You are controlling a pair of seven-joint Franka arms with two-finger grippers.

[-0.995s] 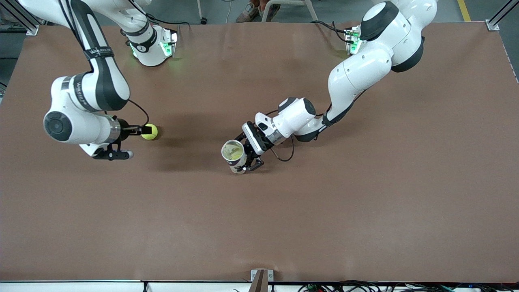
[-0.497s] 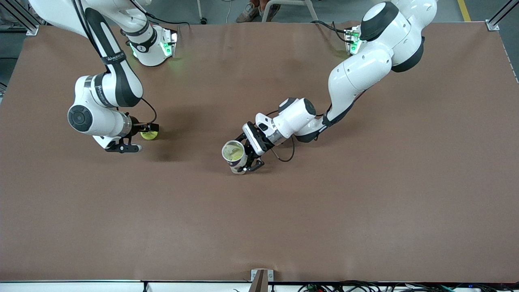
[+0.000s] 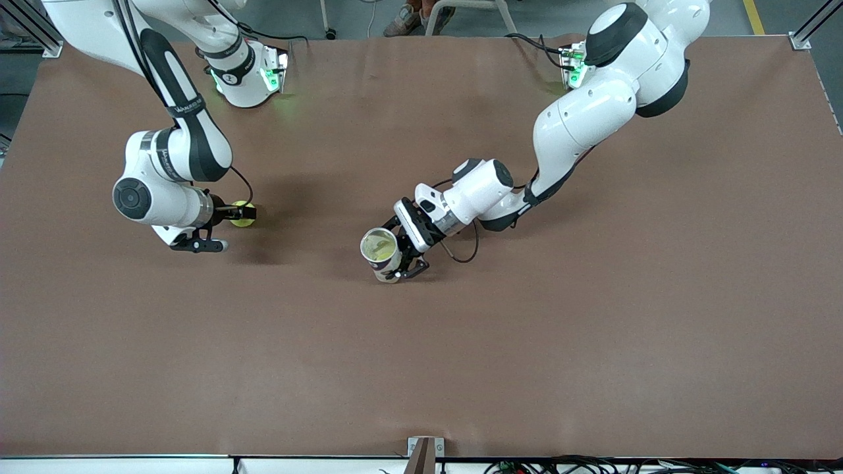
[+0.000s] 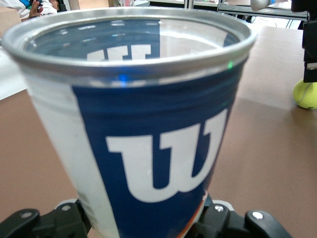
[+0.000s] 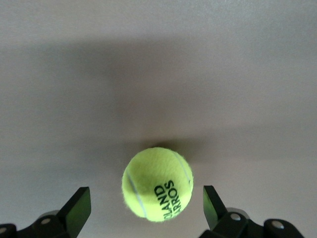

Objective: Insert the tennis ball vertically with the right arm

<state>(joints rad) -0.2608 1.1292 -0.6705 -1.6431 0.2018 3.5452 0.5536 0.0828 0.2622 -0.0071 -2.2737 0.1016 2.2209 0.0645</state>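
Note:
The tennis ball's middle is still beyond the ends of my fingers in the right wrist view. I need to lower my right gripper about 4 cm before I close on the ball.
A yellow-green tennis ball [image 3: 245,217] lies on the brown table toward the right arm's end. My right gripper [image 3: 238,212] is low at the ball, open. In the right wrist view the ball's middle sits beyond the ends of the two fingers [image 5: 80,204], with a gap on each side. My left gripper [image 3: 403,253] is shut on a blue and white Wilson can [image 3: 380,251] near the table's middle, its mouth facing up, with something yellow-green inside. The can [image 4: 143,114] fills the left wrist view, where the ball [image 4: 304,94] shows at the edge.
The brown table [image 3: 500,355] carries nothing else. The two arm bases [image 3: 247,76] stand along the table edge farthest from the front camera. A black cable loops beside the left wrist [image 3: 461,253].
My right arm has swung toward the table's middle and brought its wrist closer to the ball. The ball has stayed in place. The left arm and the can have not moved.

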